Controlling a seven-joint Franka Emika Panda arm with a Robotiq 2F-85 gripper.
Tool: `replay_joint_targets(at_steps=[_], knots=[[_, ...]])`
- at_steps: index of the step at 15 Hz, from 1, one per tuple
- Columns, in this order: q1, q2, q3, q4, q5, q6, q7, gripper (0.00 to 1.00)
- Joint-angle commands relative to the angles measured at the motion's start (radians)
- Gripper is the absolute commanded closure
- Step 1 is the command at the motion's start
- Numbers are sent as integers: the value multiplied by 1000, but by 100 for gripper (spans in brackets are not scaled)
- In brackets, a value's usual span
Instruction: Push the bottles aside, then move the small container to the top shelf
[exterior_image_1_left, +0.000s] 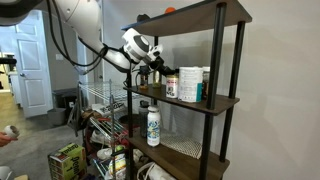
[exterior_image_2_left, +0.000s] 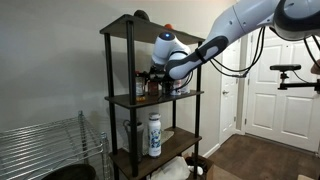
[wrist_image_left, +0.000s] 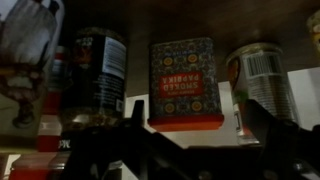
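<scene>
The small container has to keep its bottom free for the top shelf, so my gripper should reach it and grab its opposite sides, on either side of the patterned label.
My gripper reaches into the middle shelf, as both exterior views show. In the wrist view its dark fingers stand apart, open and empty. The small container, orange-red with a patterned label that reads upside down, stands just beyond them, centred between the fingers. A darker bottle stands to its left. In an exterior view the slim dark-capped bottles stand by the gripper at the shelf's end. The top shelf is a dark brown board above, also seen in the other exterior view.
A big white canister stands on the middle shelf beside the gripper; a labelled can shows right of the container. A white bottle with a pale cap stands one shelf lower. A flat orange thing lies on the top shelf. Black posts frame the unit.
</scene>
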Motion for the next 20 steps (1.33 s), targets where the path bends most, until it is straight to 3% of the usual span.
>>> replay_joint_targets(at_steps=[1,12,13,14,17,20], knots=[[-19,18,2,23,29,12,-51,0],[-35,27,4,33,32,14,-56,0],[-35,28,5,34,33,18,-57,25],[-35,29,5,35,32,18,-57,27],[-36,31,7,36,32,21,-58,47],[-36,31,7,36,31,22,-58,51]])
